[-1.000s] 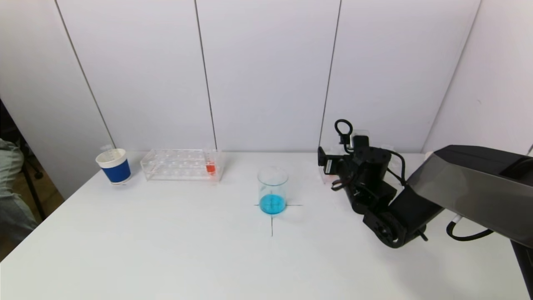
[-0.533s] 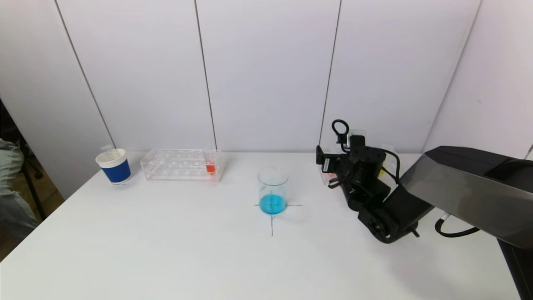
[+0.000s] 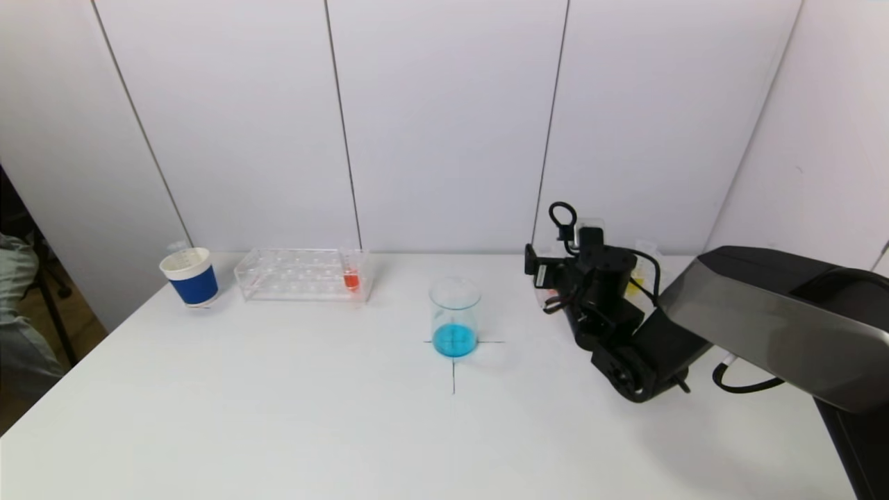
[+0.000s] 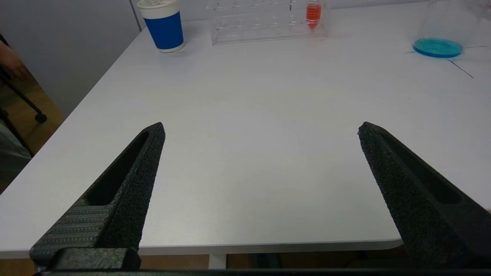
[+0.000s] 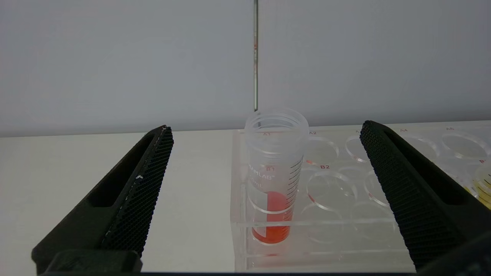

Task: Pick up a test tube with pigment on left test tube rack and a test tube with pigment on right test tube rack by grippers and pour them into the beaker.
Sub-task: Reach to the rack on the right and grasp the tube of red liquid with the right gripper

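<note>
I should grab the clear test tube by its upper section (image 5: 275, 158) with my right gripper next. The tube is surrounded by the rack's corner hole (image 5: 270, 209) lower down.
The glass beaker (image 3: 455, 316) holds blue liquid and stands mid-table on a drawn cross. The left rack (image 3: 302, 274) at the back left carries a test tube with red pigment (image 3: 351, 278). My right arm (image 3: 597, 305) covers most of the right rack in the head view. In the right wrist view, my right gripper (image 5: 266, 126) is open. An uncapped test tube with red pigment (image 5: 274, 184) stands upright in the clear right rack's (image 5: 345, 230) corner hole, centred ahead of the jaws and touching neither finger. My left gripper (image 4: 261, 128) is open and empty, well above the table's near edge.
A blue paper cup (image 3: 191, 278) stands left of the left rack. A tube with yellow pigment (image 5: 484, 184) sits farther along the right rack. The white wall rises just behind both racks. The left wrist view shows the left rack (image 4: 261, 23) and beaker (image 4: 437, 46) far off.
My right arm has crept forward and slightly left toward the right rack, still open. Beaker, left rack and cup have not moved.
</note>
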`<control>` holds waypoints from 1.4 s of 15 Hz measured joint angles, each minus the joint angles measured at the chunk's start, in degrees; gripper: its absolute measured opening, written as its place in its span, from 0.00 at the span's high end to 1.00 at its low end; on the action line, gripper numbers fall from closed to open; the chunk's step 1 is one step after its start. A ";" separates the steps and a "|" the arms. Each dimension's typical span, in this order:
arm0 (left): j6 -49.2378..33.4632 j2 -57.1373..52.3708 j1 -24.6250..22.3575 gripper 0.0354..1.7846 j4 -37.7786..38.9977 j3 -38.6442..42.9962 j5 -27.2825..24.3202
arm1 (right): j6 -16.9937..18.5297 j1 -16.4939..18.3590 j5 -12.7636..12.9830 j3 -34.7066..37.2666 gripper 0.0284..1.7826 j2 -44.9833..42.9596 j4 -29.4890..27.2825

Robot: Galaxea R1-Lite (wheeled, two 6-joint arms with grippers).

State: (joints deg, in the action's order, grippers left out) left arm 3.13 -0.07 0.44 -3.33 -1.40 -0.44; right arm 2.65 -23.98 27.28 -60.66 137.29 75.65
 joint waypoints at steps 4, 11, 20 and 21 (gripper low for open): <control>0.02 0.00 0.00 0.01 0.00 0.00 0.00 | -0.20 0.17 -0.20 -0.41 0.01 0.41 0.11; 0.02 0.00 0.00 0.01 0.00 0.00 0.00 | -0.20 0.44 -0.20 -1.55 0.01 1.30 0.80; 0.02 0.00 0.00 0.01 0.02 0.00 0.00 | -0.20 0.44 -0.11 -1.90 0.01 2.45 0.89; 0.02 0.00 0.00 0.01 0.00 0.00 0.00 | -0.28 0.44 -0.11 -1.99 0.01 2.51 0.89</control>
State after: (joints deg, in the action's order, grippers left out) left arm 3.16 -0.07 0.44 -3.33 -1.40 -0.44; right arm 2.36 -23.54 27.17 -62.65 139.80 76.54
